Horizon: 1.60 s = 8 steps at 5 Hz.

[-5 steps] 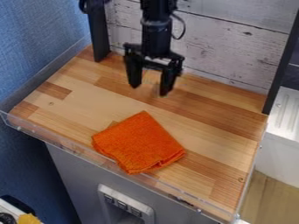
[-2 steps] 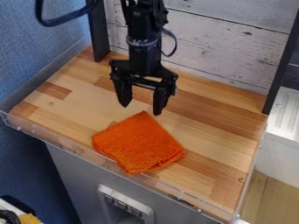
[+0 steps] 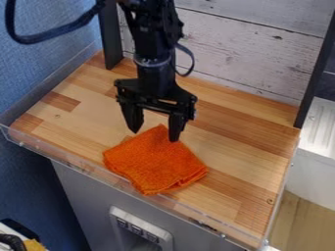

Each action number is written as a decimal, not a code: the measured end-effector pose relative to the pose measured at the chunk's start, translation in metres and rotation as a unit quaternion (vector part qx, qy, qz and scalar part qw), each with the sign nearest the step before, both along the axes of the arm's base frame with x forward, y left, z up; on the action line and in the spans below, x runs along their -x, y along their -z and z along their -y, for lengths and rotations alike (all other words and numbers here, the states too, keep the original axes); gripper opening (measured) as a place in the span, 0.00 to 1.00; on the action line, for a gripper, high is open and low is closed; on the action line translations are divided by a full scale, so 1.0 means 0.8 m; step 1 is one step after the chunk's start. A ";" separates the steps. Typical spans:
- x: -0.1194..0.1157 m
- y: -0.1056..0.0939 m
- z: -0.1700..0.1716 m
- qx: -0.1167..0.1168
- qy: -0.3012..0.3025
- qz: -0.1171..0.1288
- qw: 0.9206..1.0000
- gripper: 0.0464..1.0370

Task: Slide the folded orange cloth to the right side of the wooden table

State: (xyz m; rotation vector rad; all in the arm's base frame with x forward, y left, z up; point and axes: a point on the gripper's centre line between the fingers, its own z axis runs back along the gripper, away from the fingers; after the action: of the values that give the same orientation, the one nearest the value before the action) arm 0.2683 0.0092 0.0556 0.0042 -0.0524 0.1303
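Note:
I need to close my gripper and press it onto the upper part of the folded orange cloth (image 3: 155, 161) next, to shift the cloth across the wooden table.
The black gripper (image 3: 154, 136) hangs down over the back corner of a folded orange cloth (image 3: 155, 161), its two fingers spread apart with nothing held between them. In the view, the right fingertip overlaps the cloth's upper right edge, while the left one stands just beyond its upper left edge. Whether either tip touches the cloth I cannot tell. The cloth lies flat, roughly square, on the wooden tabletop (image 3: 242, 147), toward its front.
A clear plastic lip (image 3: 78, 165) runs along the table's front edge. Black posts rise at the back left and right, before a whitewashed plank wall (image 3: 249, 54). A blue wall stands on the left, and a white ridged surface (image 3: 321, 127) lies to the right.
From the back of the table, the gripper has come forward and slightly left to the cloth's back corner, its fingers staying apart. The cloth has not moved.

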 end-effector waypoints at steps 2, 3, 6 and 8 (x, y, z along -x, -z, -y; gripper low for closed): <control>0.012 0.013 0.000 -0.005 -0.016 -0.004 1.000 0.33; 0.013 0.014 -0.001 -0.007 -0.012 -0.008 1.000 0.13; 0.004 0.031 -0.004 0.001 -0.003 -0.044 0.999 0.02; -0.005 0.049 -0.010 0.011 -0.009 -0.040 0.999 0.02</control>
State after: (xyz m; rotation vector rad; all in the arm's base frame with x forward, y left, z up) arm 0.2726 0.0168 0.0164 -0.0125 0.0292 0.1479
